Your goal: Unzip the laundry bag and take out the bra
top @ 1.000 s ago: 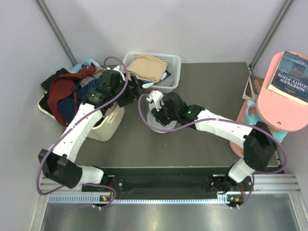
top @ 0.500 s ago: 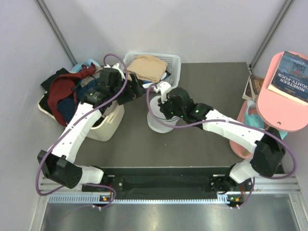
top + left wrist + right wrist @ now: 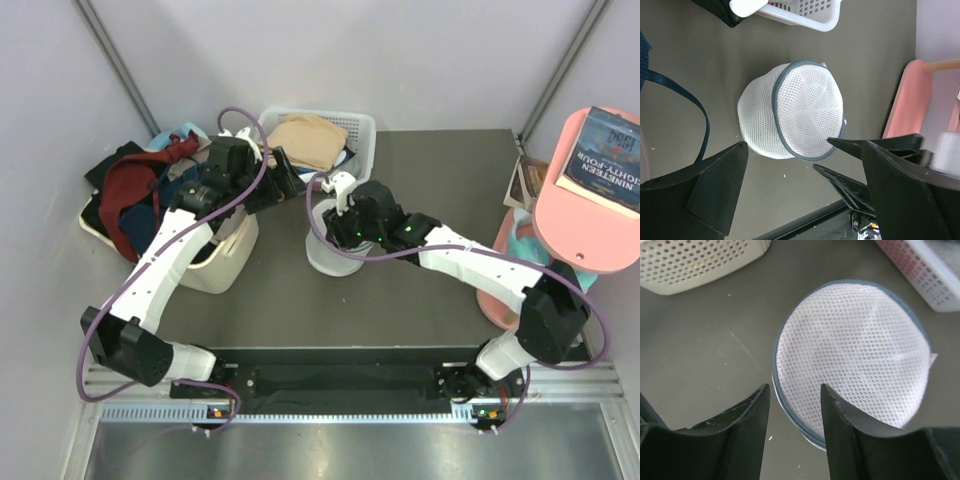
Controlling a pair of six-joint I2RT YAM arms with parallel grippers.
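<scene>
The fingers are above the laundry bag's zippered rim, which passes beneath one finger, so my right gripper lowers first, and only then closes on the bag's rim.
The laundry bag [image 3: 328, 252] is a round white mesh pouch with a dark zipper rim, standing on the dark table. It shows whole in the left wrist view [image 3: 792, 117] and from above in the right wrist view [image 3: 855, 350]. My right gripper [image 3: 792, 388] is open just above the bag, its fingers either side of the rim; I cannot tell whether they touch it. In the top view the right gripper [image 3: 335, 215] hangs over the bag's far side. My left gripper [image 3: 786, 143] is open and empty, higher up and to the bag's left [image 3: 287, 185]. The bra is not visible.
A white slotted basket [image 3: 360, 130] with a tan garment [image 3: 305, 140] stands behind the bag. A cream tub [image 3: 215, 262] with dark red cloth [image 3: 130, 195] stands at the left. A pink stand [image 3: 560, 235] bearing a book [image 3: 612, 155] is at the right edge.
My right gripper has moved a little farther and off the bag's middle, so more of the bag shows. My left gripper has risen slightly.
</scene>
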